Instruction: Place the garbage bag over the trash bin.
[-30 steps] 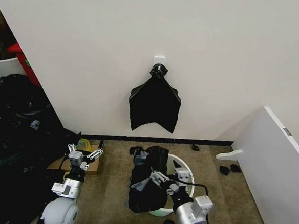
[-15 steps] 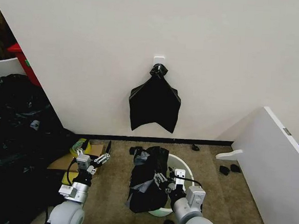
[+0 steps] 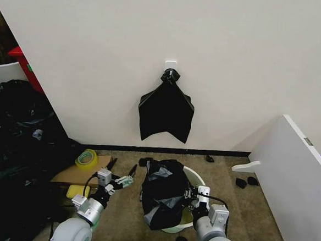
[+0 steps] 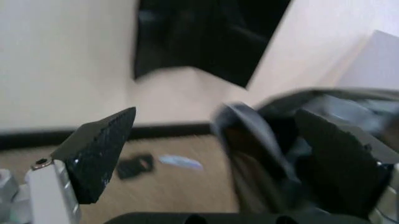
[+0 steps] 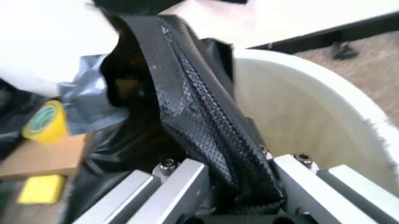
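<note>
The rest of the bag (image 3: 165,198) hangs slack over the bin, so my left gripper will next grab the garbage bag by its raised open edge (image 3: 148,167) to place it.
The off-white trash bin (image 3: 197,179) stands on the carpet near the wall. A black garbage bag (image 3: 163,193) is draped over its left side and hangs down its outer wall. My right gripper (image 3: 190,195) is over the bin's mouth, shut on the bag's edge. In the right wrist view its fingers (image 5: 199,121) pinch the black garbage bag (image 5: 134,88) beside the trash bin's inner wall (image 5: 299,116). My left gripper (image 3: 123,179) hovers open just left of the bag. In the left wrist view, the garbage bag (image 4: 249,140) lies beyond the left gripper (image 4: 218,158).
A second black bag (image 3: 165,111) hangs from a wall hook above the bin. A yellow tape roll (image 3: 85,159), flat cardboard (image 3: 77,175) and a yellow sponge (image 3: 77,191) lie at the left. Dark clutter (image 3: 15,143) fills the far left. A white board (image 3: 294,174) leans at the right.
My left gripper has swung right, toward the bag. My right gripper has shifted right over the bin, drawing the bag farther across its mouth.
</note>
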You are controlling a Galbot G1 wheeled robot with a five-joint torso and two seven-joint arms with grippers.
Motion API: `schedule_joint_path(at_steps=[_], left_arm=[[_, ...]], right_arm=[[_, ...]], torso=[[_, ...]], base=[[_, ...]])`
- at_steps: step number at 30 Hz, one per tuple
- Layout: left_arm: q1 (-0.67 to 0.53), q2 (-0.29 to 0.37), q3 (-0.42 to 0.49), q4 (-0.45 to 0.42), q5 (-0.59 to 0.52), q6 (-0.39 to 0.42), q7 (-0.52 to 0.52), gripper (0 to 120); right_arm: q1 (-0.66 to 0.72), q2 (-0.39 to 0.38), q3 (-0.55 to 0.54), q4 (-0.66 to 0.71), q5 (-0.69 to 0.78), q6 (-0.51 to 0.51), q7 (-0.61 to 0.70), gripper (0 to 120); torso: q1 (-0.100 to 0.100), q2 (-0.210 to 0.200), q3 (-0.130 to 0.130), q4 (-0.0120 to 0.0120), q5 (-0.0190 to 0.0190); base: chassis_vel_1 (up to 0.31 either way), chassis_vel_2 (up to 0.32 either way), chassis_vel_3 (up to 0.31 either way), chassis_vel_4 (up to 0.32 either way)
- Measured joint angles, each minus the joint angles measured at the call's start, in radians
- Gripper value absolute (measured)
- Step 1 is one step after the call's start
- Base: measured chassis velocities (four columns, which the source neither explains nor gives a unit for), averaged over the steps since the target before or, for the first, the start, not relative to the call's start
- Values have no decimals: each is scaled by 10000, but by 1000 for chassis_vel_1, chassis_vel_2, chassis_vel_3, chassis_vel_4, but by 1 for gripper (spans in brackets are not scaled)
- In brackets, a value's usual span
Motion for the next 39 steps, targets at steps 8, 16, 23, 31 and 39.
schedule_joint_path(at_steps=[8,16,23,31,39], left_arm=[[-271,-77,927,-509,-677,2257,-1343,100],[-803,-415,1777,-552,-794,3475,-2519,98],[-1348,-607,2524,-379,-508,4582,-4459,97],[-1894,-946,2932,158,-399,4810,-4971,81],[-1996,-888,2873,32,-597,5323,-5038,54]], right_arm=[[59,230,-404,23,472,118,30,0],[178,223,-519,111,728,107,44,0],[251,285,-529,26,706,74,29,0],[241,310,-532,-65,563,20,3,0],[237,283,-511,-78,455,-1,-12,0]], torso=[[0,0,0,0,3],[0,0,0,0,2],[0,0,0,0,3],[0,0,-2,1,2],[0,0,-1,-2,1]], base=[[0,0,0,0],[0,0,0,0],[0,0,0,0],[0,0,0,0],[0,0,0,0]])
